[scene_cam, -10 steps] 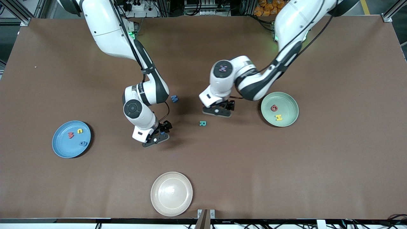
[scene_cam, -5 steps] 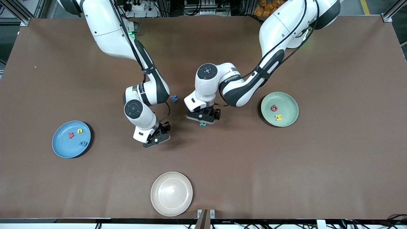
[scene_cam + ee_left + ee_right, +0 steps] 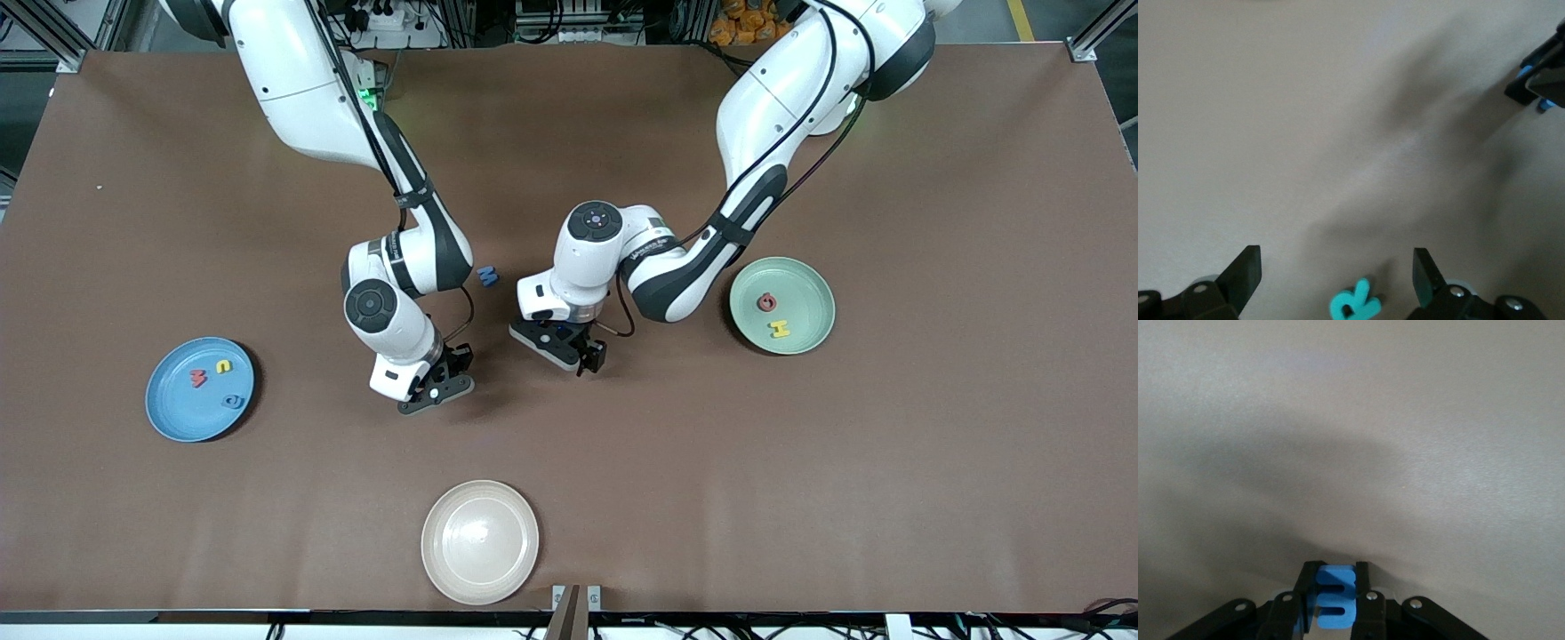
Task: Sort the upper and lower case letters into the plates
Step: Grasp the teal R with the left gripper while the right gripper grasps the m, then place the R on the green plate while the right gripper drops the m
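My left gripper needs to go lower before it closes on the R, because in the left wrist view my fingers are above the teal R and would miss if they closed now.
My left gripper is open and low over the middle of the table. In the left wrist view the gripper has a teal letter R lying on the table between its fingers; the front view hides the R under the hand. My right gripper is shut on a blue letter, held just above the table. A blue M lies beside the right arm's wrist. The light blue plate holds a red letter, a yellow c and a blue letter. The mint green plate holds a red ring-shaped letter and a yellow H.
A cream-white plate sits near the table's front edge, nearest the front camera. The two grippers hang close together, and the right gripper shows in the left wrist view. The brown table lies bare toward the left arm's end.
My left arm has moved a short way to over the teal R, which it now hides in the front view. My right gripper has barely moved.
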### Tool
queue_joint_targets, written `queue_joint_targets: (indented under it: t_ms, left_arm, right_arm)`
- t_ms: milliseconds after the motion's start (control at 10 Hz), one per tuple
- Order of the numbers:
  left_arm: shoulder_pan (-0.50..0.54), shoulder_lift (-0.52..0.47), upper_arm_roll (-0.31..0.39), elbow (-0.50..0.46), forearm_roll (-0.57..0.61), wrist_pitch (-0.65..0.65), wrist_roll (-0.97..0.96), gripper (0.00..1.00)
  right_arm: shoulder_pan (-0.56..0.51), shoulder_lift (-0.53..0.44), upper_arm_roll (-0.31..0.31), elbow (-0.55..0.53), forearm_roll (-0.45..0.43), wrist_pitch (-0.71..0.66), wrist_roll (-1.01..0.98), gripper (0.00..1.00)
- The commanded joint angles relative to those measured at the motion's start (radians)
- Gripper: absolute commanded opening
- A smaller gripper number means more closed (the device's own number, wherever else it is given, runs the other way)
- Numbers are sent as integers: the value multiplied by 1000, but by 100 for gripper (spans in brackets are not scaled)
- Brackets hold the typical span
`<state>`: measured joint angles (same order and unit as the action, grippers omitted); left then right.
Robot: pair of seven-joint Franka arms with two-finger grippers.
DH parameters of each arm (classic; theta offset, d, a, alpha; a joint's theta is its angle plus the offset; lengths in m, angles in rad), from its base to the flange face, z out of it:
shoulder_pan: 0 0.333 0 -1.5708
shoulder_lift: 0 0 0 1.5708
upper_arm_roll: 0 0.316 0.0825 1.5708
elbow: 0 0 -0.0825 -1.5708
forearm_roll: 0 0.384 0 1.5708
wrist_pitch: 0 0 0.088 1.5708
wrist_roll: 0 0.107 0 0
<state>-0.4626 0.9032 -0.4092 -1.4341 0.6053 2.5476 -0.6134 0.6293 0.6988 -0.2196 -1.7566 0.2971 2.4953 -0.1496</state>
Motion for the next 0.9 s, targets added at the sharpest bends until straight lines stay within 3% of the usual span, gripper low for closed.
queue_joint_targets:
  t_ms: [0, 199, 498, 598, 798]
  left_arm:
    - [-73, 13, 62, 14, -42, -44, -315, 100]
    - [-70, 31, 73, 11, -77, -52, -467, 100]
    - [-96, 37, 148, 18, -85, -53, -551, 96]
    - [-100, 36, 148, 18, -91, -53, -592, 87]
    - [-132, 36, 150, 23, -142, -100, -637, 86]
  right_arm:
    - [-20, -42, -67, 5, 4, -56, -21, 0]
    - [-25, -67, -185, 8, 4, -129, -117, 0]
    - [-58, -73, -373, 6, 5, -234, -360, 0]
    - [-124, -73, -386, 5, 4, -252, -469, 0]
    - [-239, -71, -386, 5, 5, -272, -621, 0]
